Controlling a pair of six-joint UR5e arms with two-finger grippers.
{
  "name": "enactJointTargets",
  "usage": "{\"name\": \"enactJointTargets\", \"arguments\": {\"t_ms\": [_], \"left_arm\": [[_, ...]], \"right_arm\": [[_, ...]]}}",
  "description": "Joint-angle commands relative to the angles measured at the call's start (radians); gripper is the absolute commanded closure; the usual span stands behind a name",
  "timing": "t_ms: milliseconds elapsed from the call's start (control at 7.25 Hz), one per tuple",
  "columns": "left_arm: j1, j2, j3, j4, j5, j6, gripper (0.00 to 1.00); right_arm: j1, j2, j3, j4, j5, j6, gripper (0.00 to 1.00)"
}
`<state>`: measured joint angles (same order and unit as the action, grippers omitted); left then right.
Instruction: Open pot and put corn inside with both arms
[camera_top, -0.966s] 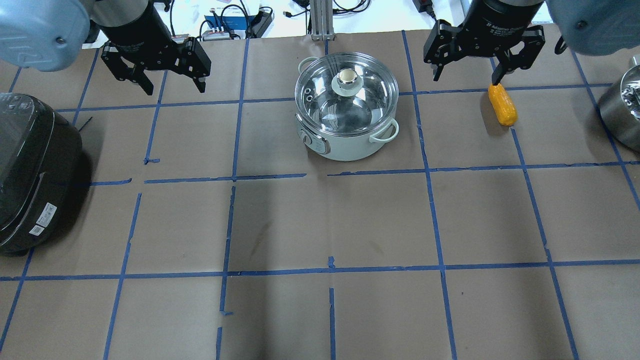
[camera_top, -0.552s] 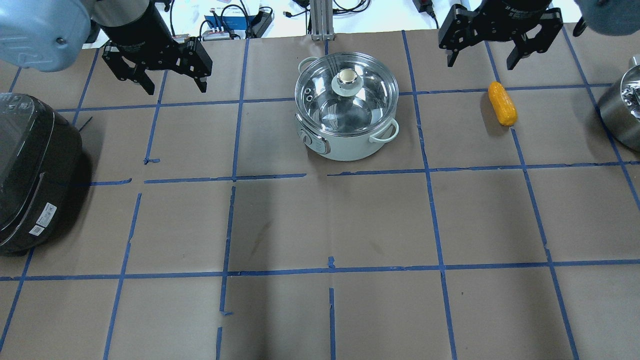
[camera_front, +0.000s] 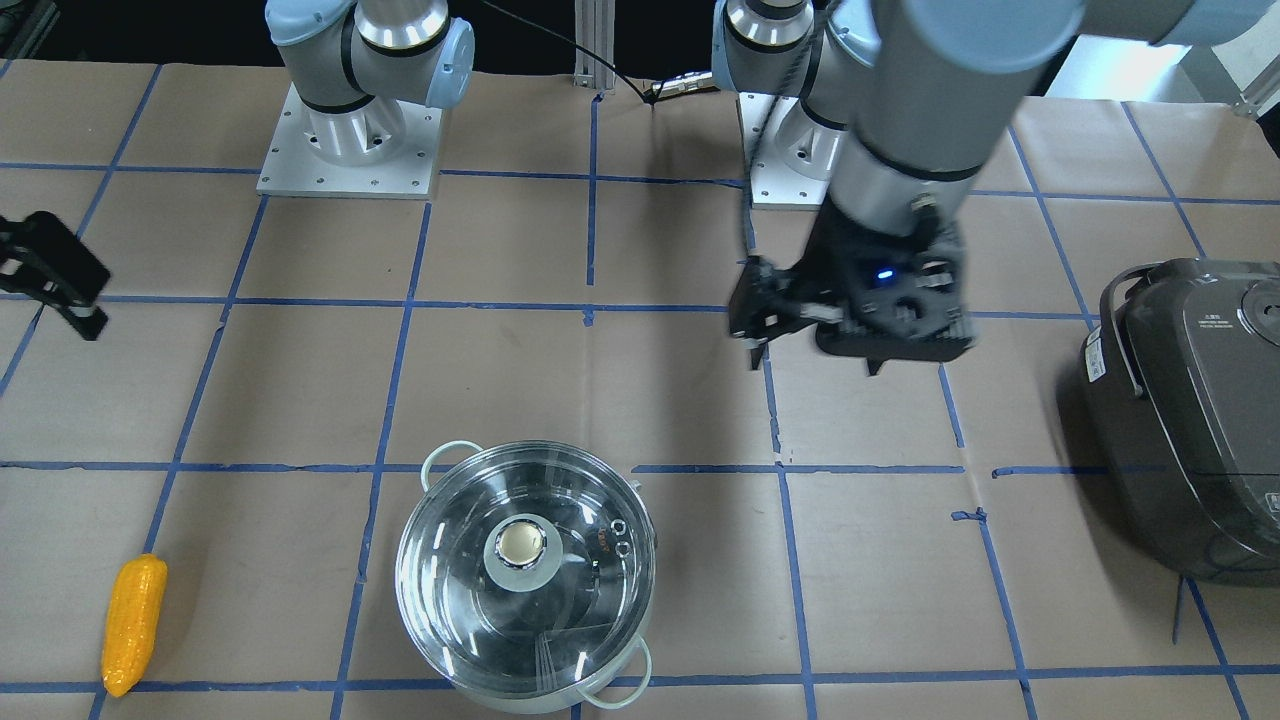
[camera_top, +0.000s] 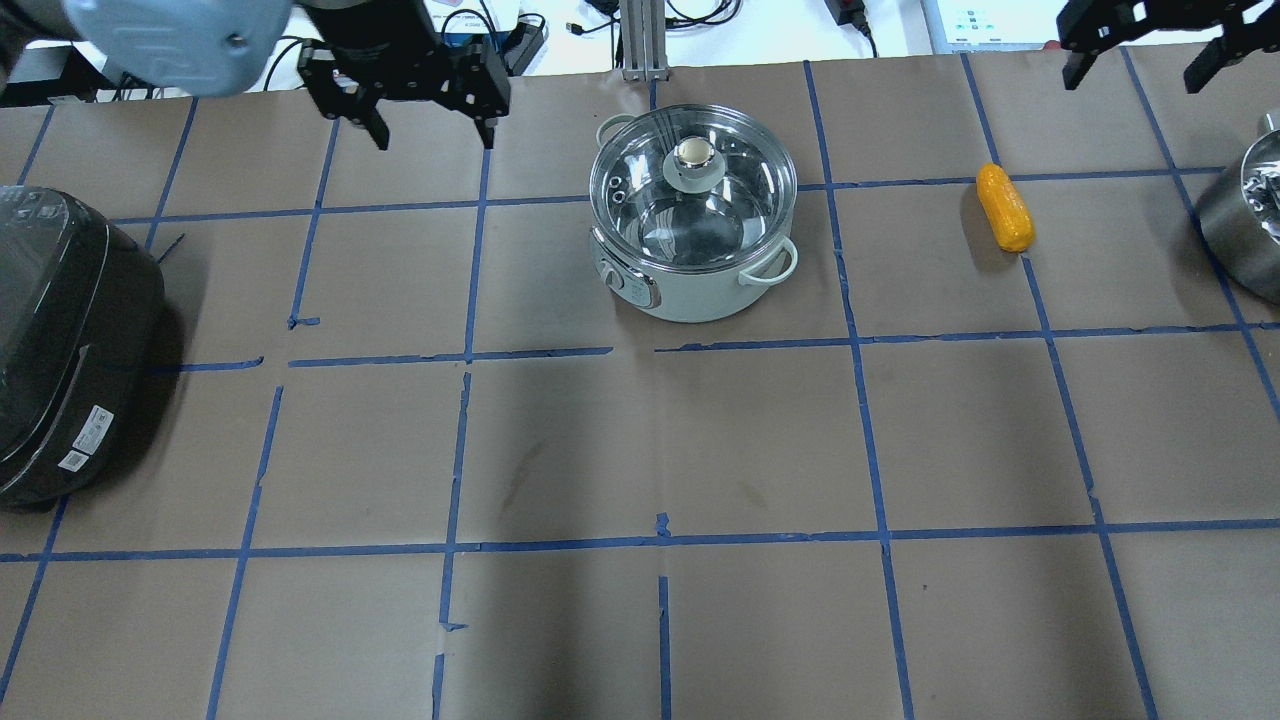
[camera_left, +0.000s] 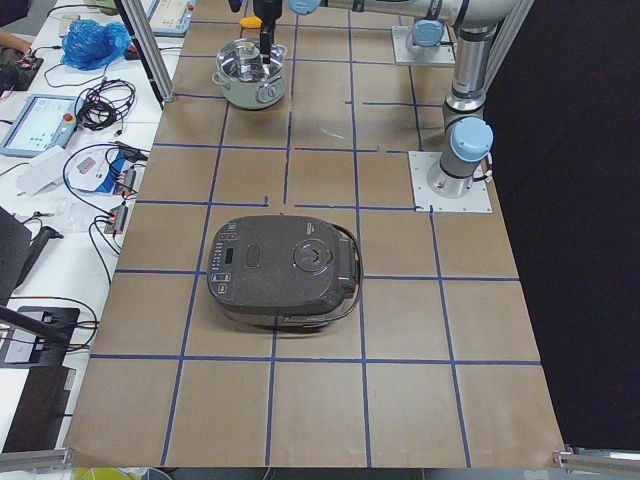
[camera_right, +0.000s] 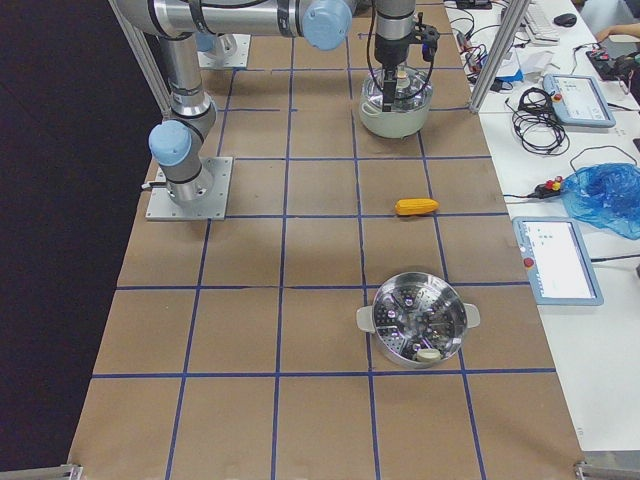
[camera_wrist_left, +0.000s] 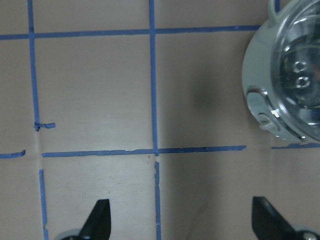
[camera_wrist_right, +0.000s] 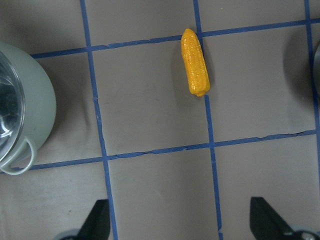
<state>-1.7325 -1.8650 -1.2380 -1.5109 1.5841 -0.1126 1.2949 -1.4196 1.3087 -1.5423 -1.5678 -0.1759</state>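
Observation:
The glass lid spreads wide and smooth, so my left gripper will next grab it by the small knob on top (camera_front: 521, 544) to open the pot.
The pot (camera_top: 693, 250) stands at the far middle of the table with its glass lid (camera_top: 640, 180) on and the knob (camera_top: 695, 153) on top. It also shows in the front view (camera_front: 525, 580) and at the right edge of the left wrist view (camera_wrist_left: 287, 85). The corn (camera_top: 1004, 207) lies on the paper to the pot's right; it shows in the right wrist view (camera_wrist_right: 195, 62) and the front view (camera_front: 133, 625). My left gripper (camera_top: 433, 135) hangs open and empty to the left of the pot. My right gripper (camera_top: 1130, 70) is open and empty, above and beyond the corn.
A dark grey rice cooker (camera_top: 70, 340) sits at the table's left edge. A steel steamer pot (camera_top: 1245, 220) stands at the right edge, past the corn. Cables and boxes (camera_top: 470, 45) lie beyond the far edge. Blue tape lines cross the brown paper.
My left gripper has moved right toward the pot and farther back. My right gripper has moved away from the corn, right and toward the far edge. Pot and corn have not moved.

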Motion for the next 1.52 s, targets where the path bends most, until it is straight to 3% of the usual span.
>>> {"name": "enactJointTargets", "arguments": {"t_ms": [0,276,690,966,1103,1241,1379], "left_arm": [[-0.155,-0.248,0.279,-0.005,-0.004,-0.180,0.00],[-0.211,-0.396,0.388,0.014,-0.019,-0.220,0.00],[-0.213,-0.460,0.387,0.070,-0.021,-0.216,0.00],[-0.214,-0.479,0.377,0.078,-0.021,-0.217,0.00],[-0.214,-0.485,0.377,0.078,-0.021,-0.216,0.00],[-0.214,-0.487,0.377,0.078,-0.019,-0.201,0.35],[-0.217,-0.484,0.377,0.077,-0.019,-0.205,0.82]], "right_arm": [[-0.049,0.028,-0.011,-0.016,-0.012,-0.186,0.04],[-0.049,0.199,-0.035,-0.157,0.000,-0.231,0.05],[-0.049,0.462,-0.055,-0.379,0.005,-0.225,0.06],[-0.049,0.569,-0.039,-0.511,0.081,-0.221,0.07],[-0.049,0.597,-0.017,-0.541,0.068,-0.221,0.08],[-0.049,0.599,0.016,-0.551,0.065,-0.221,0.08],[-0.049,0.597,0.038,-0.579,0.048,-0.220,0.08]]}}
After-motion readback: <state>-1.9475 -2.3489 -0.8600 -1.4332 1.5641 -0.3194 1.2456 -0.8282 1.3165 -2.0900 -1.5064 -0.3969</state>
